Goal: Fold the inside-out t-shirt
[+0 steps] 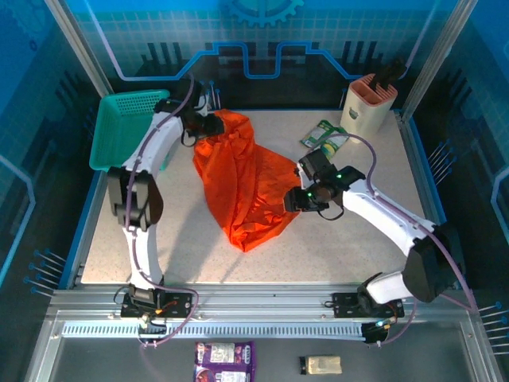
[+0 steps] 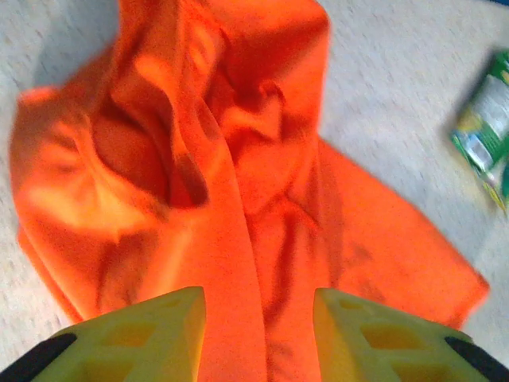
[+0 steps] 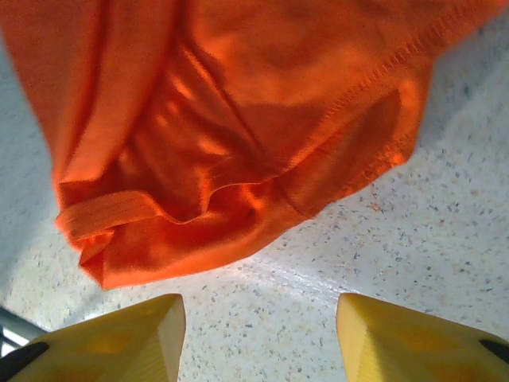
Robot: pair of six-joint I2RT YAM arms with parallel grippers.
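Note:
I need to pinch the t-shirt by its stitched hem edge [image 1: 287,202] with my right gripper next, so the t-shirt [image 1: 242,179] cloth beside it stays open to my left gripper for folding.
The inside-out t-shirt [image 1: 242,179] is a bright orange heap, crumpled and stretched from the table's far middle toward the centre. My left gripper [image 1: 208,126] hovers at its far end. In the left wrist view its yellow fingers [image 2: 163,334] stand apart, open, with orange cloth [image 2: 238,183] running under the gap and not pinched. My right gripper [image 1: 296,199] is at the shirt's right edge. In the right wrist view it [image 3: 261,306] is open over bare speckled table, a little short of a stitched hem and a ribbed band of the shirt [image 3: 238,159].
A teal mesh basket [image 1: 127,127] stands at the far left. A beige holder [image 1: 368,103] sits at the far right corner, with a green packet [image 1: 326,135] beside it, also in the left wrist view [image 2: 487,131]. Small packets [image 1: 225,360] lie below the near rail.

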